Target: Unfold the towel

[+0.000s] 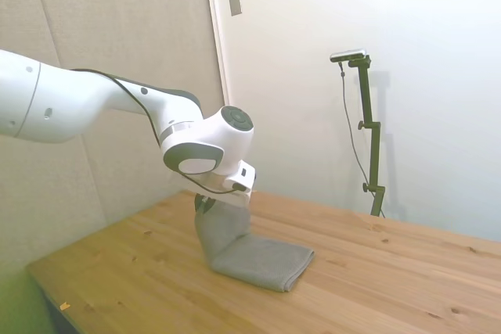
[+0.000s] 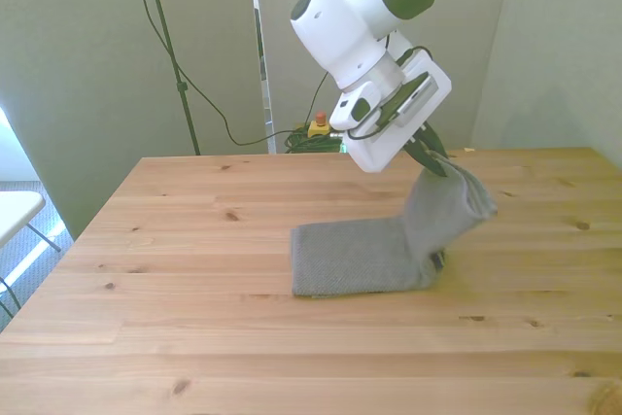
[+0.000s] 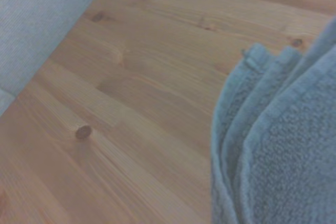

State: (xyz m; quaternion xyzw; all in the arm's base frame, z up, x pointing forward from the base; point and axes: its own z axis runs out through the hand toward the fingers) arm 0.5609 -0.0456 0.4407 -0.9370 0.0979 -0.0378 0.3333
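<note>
My fingers hold the towel's end upright above its bend. My gripper now keeps hold of the towel, as it's too early to let go: it should first carry the raised end (image 1: 225,215) (image 3: 262,90) about 10 cm across, away from the towel's flat part, and about 1 cm down.
The grey towel (image 2: 369,255) lies folded in the middle of the wooden table (image 2: 194,240). One end of the towel (image 1: 258,256) is lifted off the wood and hangs up to my gripper (image 2: 434,160), which is shut on that raised edge. The rest stays flat on the table toward the front view's left. From the side, my gripper (image 1: 205,203) sits under the white wrist, with the towel draping down from it. Close up, the wrist view shows the towel's layered edges (image 3: 278,150) above the wood.
The table's edge (image 1: 47,283) runs near the arm's side. Bare wood (image 1: 407,271) surrounds the towel on all sides. A white folding table (image 2: 15,216) stands beyond the front view's left edge, and cables lie on the floor behind.
</note>
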